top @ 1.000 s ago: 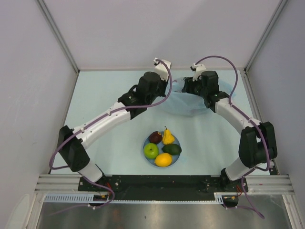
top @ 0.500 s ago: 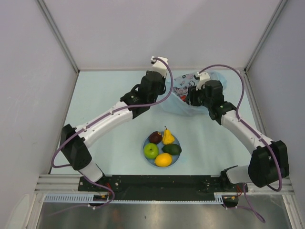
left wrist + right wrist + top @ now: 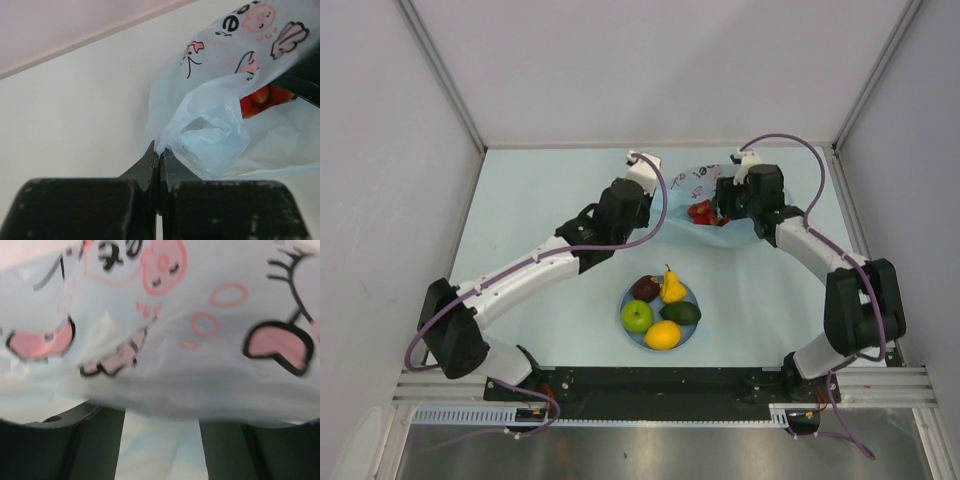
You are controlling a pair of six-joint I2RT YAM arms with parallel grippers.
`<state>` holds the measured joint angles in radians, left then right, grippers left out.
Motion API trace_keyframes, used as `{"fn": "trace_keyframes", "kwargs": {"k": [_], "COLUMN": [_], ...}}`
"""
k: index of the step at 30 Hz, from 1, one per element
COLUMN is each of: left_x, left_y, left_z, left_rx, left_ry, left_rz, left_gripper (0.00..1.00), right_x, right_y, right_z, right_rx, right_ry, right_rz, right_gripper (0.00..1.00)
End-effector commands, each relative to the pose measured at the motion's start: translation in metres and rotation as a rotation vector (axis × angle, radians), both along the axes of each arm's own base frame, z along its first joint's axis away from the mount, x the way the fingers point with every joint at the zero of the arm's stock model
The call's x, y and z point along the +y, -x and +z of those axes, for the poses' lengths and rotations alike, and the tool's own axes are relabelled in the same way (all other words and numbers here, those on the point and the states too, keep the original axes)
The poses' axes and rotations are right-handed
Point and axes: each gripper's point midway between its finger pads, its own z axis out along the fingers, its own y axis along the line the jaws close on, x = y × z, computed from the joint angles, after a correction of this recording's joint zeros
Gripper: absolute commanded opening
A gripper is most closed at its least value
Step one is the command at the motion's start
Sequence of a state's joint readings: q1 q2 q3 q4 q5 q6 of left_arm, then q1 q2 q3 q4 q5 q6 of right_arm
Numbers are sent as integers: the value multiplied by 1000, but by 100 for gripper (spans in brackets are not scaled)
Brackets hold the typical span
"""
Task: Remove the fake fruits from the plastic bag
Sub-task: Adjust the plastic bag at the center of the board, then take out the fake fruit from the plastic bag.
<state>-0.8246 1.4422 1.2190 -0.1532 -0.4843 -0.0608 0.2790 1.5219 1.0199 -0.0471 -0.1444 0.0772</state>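
Next, my right gripper grabs the red lychees at their stem end [image 3: 713, 212] beside it, so the lychees hang free to leave the plastic bag.
The plastic bag [image 3: 692, 186] lies at the back of the table with its mouth spread. A bunch of red lychees [image 3: 702, 212] shows inside it, also in the left wrist view [image 3: 261, 98]. My left gripper [image 3: 657, 213] is shut on the bag's left edge [image 3: 200, 140], its tips [image 3: 159, 150] pinching the film. My right gripper [image 3: 722, 208] is at the bag's mouth beside the lychees. In the right wrist view its fingers [image 3: 97, 445] stand apart, with the printed bag [image 3: 200, 340] draped over them. The green apple [image 3: 637, 316], dark red fruit [image 3: 645, 289], pear [image 3: 671, 286], dark green fruit [image 3: 681, 312] and lemon [image 3: 663, 335] lie on the plate.
The round light-blue plate [image 3: 630, 334] sits at the table's front centre, between the two arm bases. White walls close in the back and both sides of the table.
The left gripper has pulled the bag's edge leftward and toward the front. The bag has dropped and its mouth spread, so the lychees now show. The right gripper has moved to the mouth.
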Motion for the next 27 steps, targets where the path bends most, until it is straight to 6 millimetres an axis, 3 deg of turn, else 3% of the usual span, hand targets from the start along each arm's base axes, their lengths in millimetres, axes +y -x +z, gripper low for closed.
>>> {"fn": "trace_keyframes", "kwargs": {"k": [1, 7, 9, 16, 17, 19, 21, 22, 24, 26, 27], "left_x": [-15, -29, -33, -41, -42, -43, -42, -42, -42, -44, -43], "left_y": [5, -4, -4, -7, -9, -9, -11, -11, -12, -11, -11], "left_z": [23, 38, 41, 43, 43, 45, 45, 45, 41, 39, 39], "left_rx": [-24, -44, -47, -51, -54, -63, -68, -69, -63, -60, -61], "left_ry": [61, 80, 85, 83, 80, 72, 66, 63, 56, 55, 56], "left_rz": [-74, -95, -104, -120, -119, -124, -119, -119, -117, -123, -122], "left_gripper": [0, 0, 0, 0, 0, 0, 0, 1, 0, 0, 0], "right_x": [14, 12, 2, -15, -15, -11, -8, -4, 2, 10, 12], "right_y": [-48, -74, -83, -109, -112, -122, -128, -133, -139, -142, -142], "right_z": [37, 18, 17, -9, -23, -25, -42, -38, -39, -25, -13], "right_rx": [-154, -148, -160, -131, -113, -124, -104, -114, -124, -163, -183], "right_ry": [-34, 33, 70, 108, 115, 119, 136, 125, 132, 135, 132], "right_rz": [-2, -63, -124, -229, -226, -210, -191, -170, -136, -101, -92], "right_gripper": [62, 75, 77, 75, 75, 75, 72, 67, 45, 22, 17]}}
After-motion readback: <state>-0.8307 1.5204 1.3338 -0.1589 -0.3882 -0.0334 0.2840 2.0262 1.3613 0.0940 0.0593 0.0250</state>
